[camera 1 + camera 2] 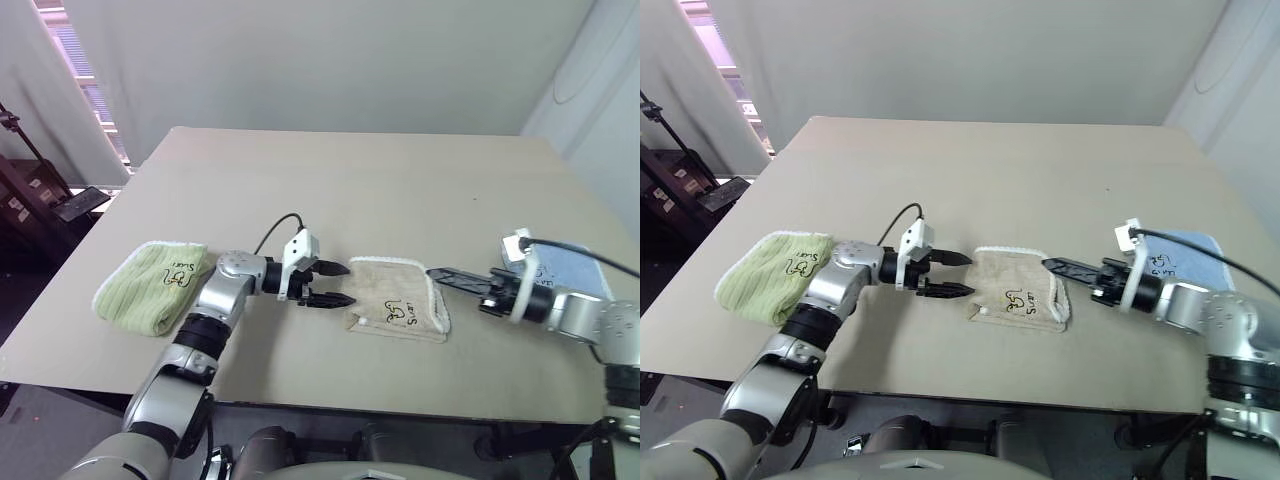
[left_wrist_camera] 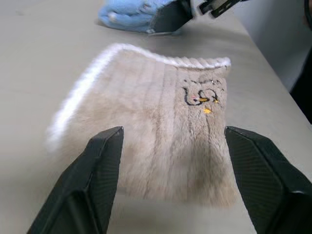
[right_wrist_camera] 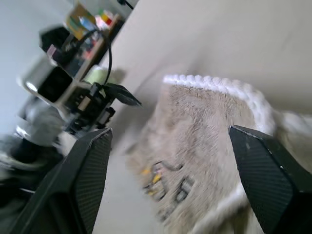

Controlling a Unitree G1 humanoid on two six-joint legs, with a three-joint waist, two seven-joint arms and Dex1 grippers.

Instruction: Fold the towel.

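Note:
The folded beige towel (image 1: 385,300) has to go aside, so the robot's right gripper will grab it by its white corded edge (image 1: 432,298) next.
The towel (image 1: 398,300) lies folded into a small beige square with white corded edging and a dark embroidered swan and lettering, near the table's front edge between my two grippers. My left gripper (image 1: 346,284) hovers just off the towel's left side, open, with nothing between its fingers (image 2: 97,175). The towel (image 2: 161,131) lies folded in front of them. My right gripper (image 1: 436,273) points at the towel's right edge from the right and is open too. Its wide-apart fingers (image 3: 263,165) frame the towel (image 3: 204,141) without touching it.
A light green folded towel (image 1: 152,285) lies at the table's front left, beside my left arm. A light blue folded towel (image 1: 575,268) lies at the front right, behind my right wrist. The tan table (image 1: 350,180) stretches far back, and shelving stands off its left side.

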